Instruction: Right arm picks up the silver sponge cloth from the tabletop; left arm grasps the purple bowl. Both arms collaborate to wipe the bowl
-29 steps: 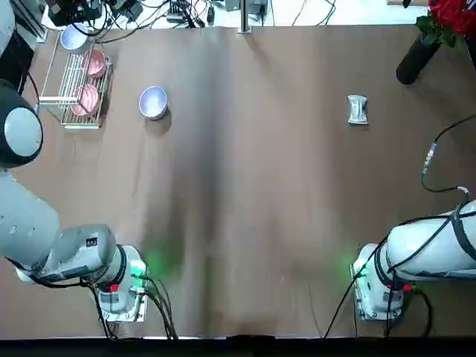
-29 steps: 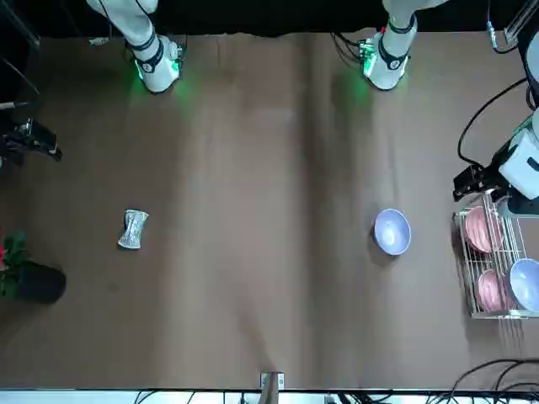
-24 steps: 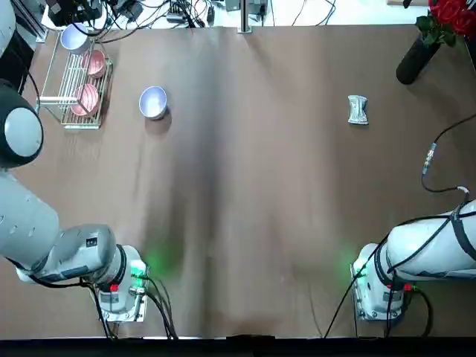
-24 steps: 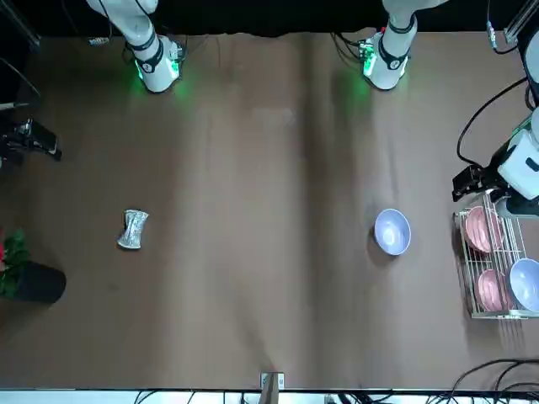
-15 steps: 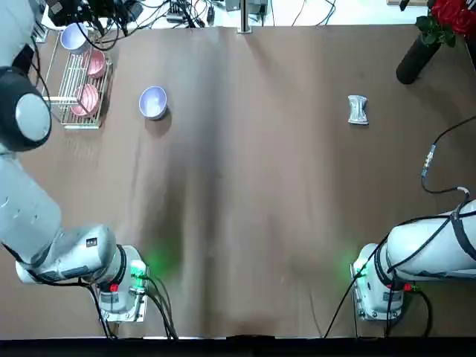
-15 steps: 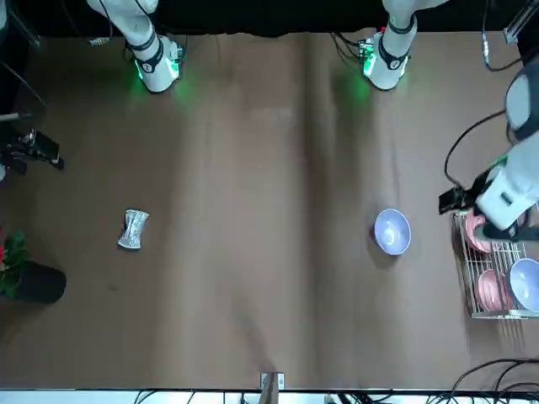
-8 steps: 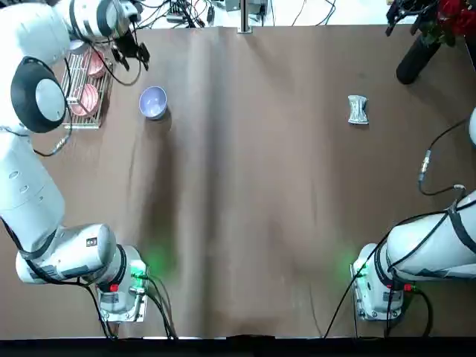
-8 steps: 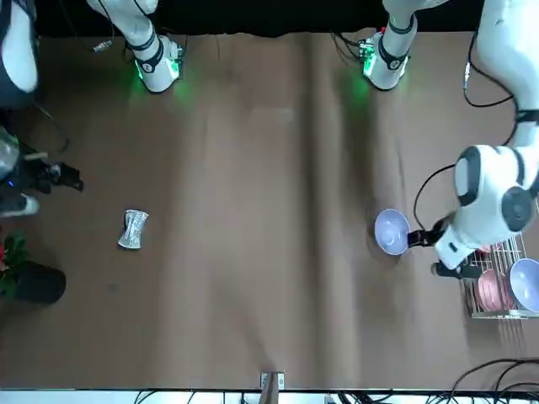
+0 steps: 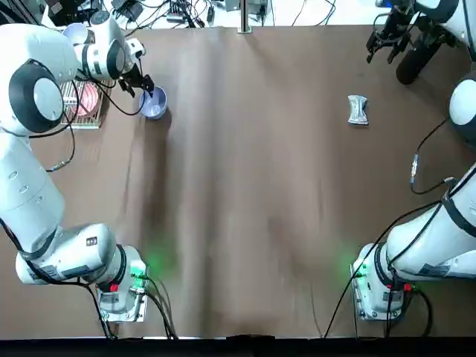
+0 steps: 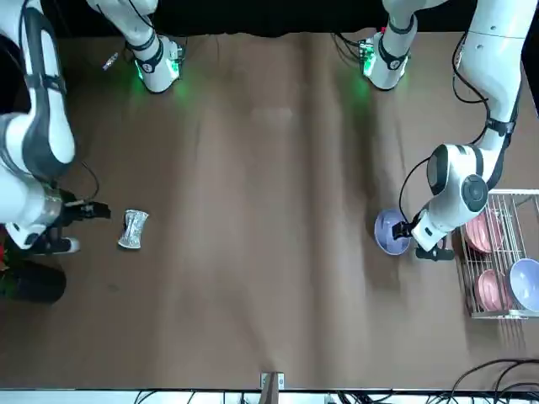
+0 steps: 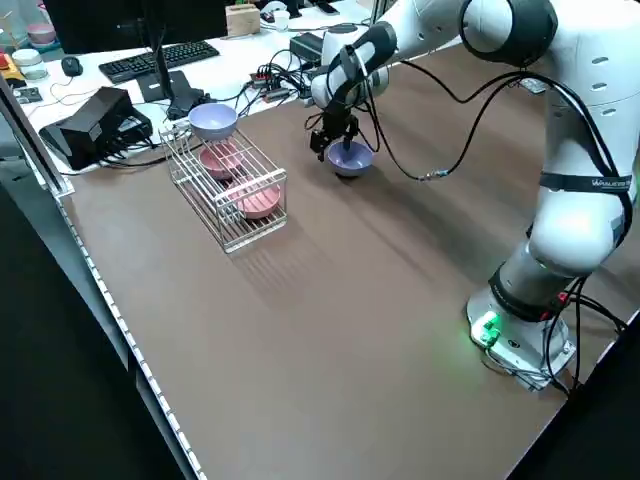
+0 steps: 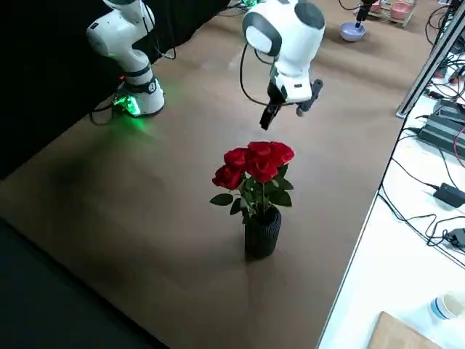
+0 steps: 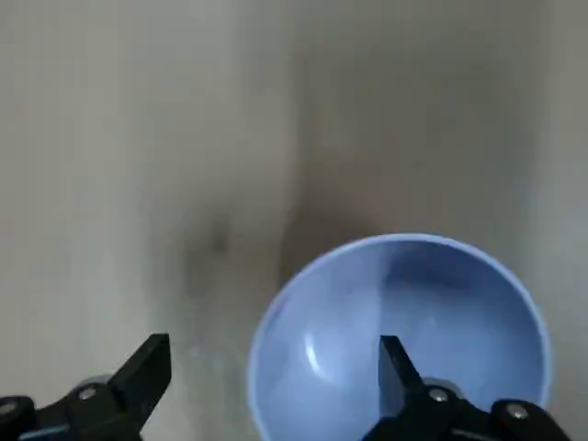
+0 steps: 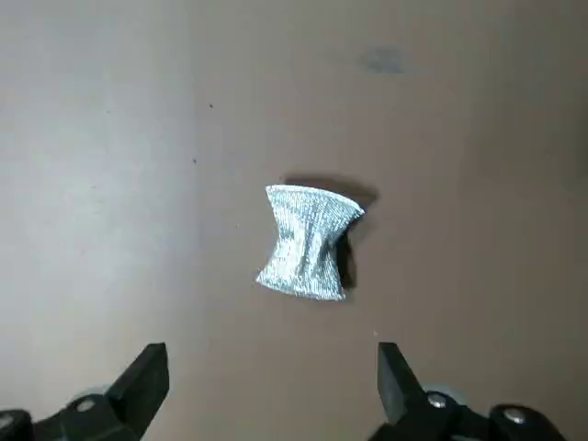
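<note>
The bowl's opening is wider than the robot's fingers can span, so the left gripper next needs to pinch the bowl by its thin rim (image 13: 395,239).
The purple bowl (image 9: 154,104) (image 10: 390,233) (image 11: 350,158) stands upright at the table's far left, beside a wire rack. My left gripper (image 9: 143,83) (image 10: 425,241) (image 13: 273,369) hovers open at it, one finger over the pale inside (image 13: 404,340) and the other outside the rim. The silver sponge cloth (image 9: 358,109) (image 10: 133,229) (image 14: 308,242) lies flat at the far right. My right gripper (image 9: 385,41) (image 10: 77,228) (image 14: 271,378) hangs open above the table, a little beyond the cloth on the outer side, holding nothing.
A wire dish rack (image 9: 74,89) (image 10: 497,261) with pink dishes and another pale bowl stands just left of the purple bowl. A black vase of red roses (image 9: 416,56) (image 12: 261,225) stands at the far right corner, close to the right gripper. Cables lie beyond the table's far edge.
Both arms swung in from the table's sides. The left gripper came from over the rack down to the bowl's rim; the right gripper moved in from the right side toward the cloth.
</note>
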{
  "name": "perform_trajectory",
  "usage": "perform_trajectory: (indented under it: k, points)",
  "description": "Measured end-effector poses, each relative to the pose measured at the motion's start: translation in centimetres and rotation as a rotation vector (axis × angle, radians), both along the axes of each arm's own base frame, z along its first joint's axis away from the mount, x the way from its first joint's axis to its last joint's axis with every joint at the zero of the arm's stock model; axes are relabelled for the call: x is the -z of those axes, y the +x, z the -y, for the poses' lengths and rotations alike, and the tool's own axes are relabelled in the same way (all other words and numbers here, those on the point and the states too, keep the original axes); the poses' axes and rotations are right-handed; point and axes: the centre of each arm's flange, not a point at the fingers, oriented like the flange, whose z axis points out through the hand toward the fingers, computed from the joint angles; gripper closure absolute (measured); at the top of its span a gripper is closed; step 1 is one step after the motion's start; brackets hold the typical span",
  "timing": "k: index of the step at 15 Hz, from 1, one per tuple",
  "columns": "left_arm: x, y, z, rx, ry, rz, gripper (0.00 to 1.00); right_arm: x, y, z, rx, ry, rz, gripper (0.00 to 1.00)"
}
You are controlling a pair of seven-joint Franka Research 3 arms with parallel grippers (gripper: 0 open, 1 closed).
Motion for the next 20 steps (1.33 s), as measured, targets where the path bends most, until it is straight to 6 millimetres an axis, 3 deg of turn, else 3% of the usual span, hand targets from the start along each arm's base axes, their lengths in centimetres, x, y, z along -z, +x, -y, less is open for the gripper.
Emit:
perform_trajectory:
  k: [3, 9, 10, 12, 19, 20]
  points:
    - [-0.1, 0.0, -1.0, -0.008, 0.007, 0.002, 0.02, 3.8, -0.3, -0.2, 0.013, 0.021, -0.04, 0.0]
    - [0.8, -0.7, -0.7, -0.003, 0.005, -0.019, 0.08, 9.7, -0.3, 0.1, 0.054, 0.031, -0.116, 0.01]
    - [1.1, -0.9, -0.7, -0.002, 0.004, -0.024, 0.27, 11.6, -0.2, 0.2, 0.077, 0.025, -0.127, 0.01]
    - [1.3, -0.9, -0.6, -0.002, 0.003, -0.026, 0.31, 13.4, -0.3, 0.4, 0.109, 0.016, -0.143, 0.02]
    - [1.4, -1.1, -0.6, -0.015, 0.002, -0.03, 0.95, 16.7, -0.4, 1.3, 0.152, 0.007, -0.16, 0.19]
    - [1.1, -1.0, -0.5, -0.02, 0.002, -0.025, 0.95, 17.2, -0.4, 1.3, 0.153, 0.007, -0.161, 0.22]
